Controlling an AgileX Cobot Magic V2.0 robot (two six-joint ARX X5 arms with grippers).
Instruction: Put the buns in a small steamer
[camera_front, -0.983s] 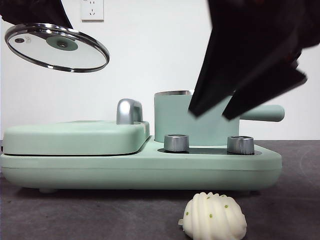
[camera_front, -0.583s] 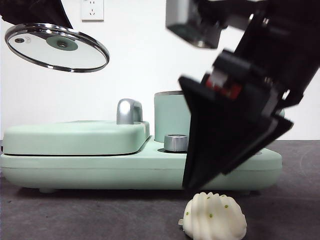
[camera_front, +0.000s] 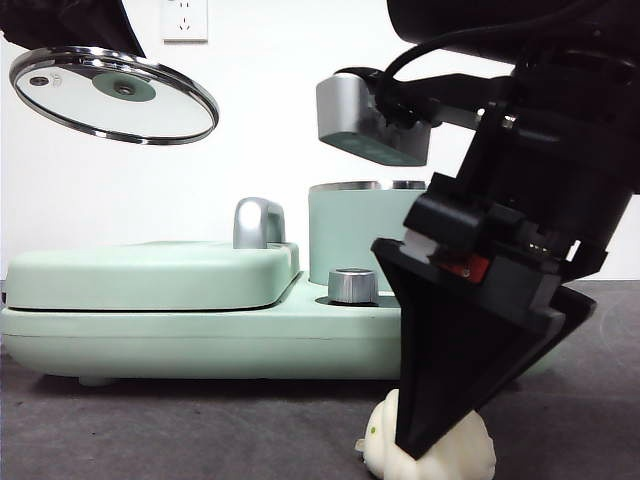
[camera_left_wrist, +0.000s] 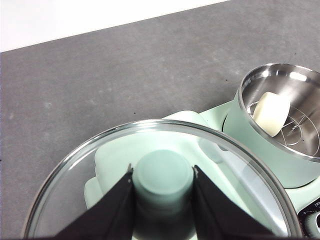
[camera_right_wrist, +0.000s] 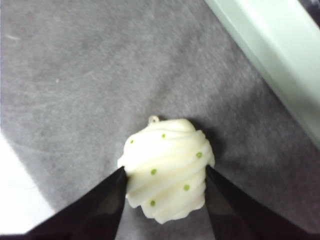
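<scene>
The right gripper grabs the ridged bun (camera_front: 378, 447) by its plump ridged sides next, to put it into the small steamer (camera_front: 355, 235).
The ridged bun (camera_right_wrist: 167, 167) with green specks lies on the grey table in front of the cooker. My right gripper (camera_right_wrist: 165, 172) is down and closed on it, one jaw at each side; in the front view the right gripper (camera_front: 450, 400) hides part of that bun (camera_front: 378, 447). The smooth cream bun (camera_left_wrist: 271, 112) rests on the rack inside the small steamer (camera_left_wrist: 250, 145), whose top is uncovered. Up at the left, my left gripper (camera_left_wrist: 162, 170) is shut on the green knob of the glass lid (camera_front: 115, 95). The steamer (camera_front: 355, 235) stands on the cooker's right half.
The mint-green cooker base (camera_front: 200, 340) spans the table, with a flat lidded griddle section (camera_front: 150, 275), a steel handle (camera_front: 258, 222) and a steel knob (camera_front: 352, 285). A wall socket (camera_front: 185, 18) is on the white wall behind.
The right arm has come down from in front of the steamer to the table, and its jaws now grip the ridged bun. The left gripper and the lid have not moved.
</scene>
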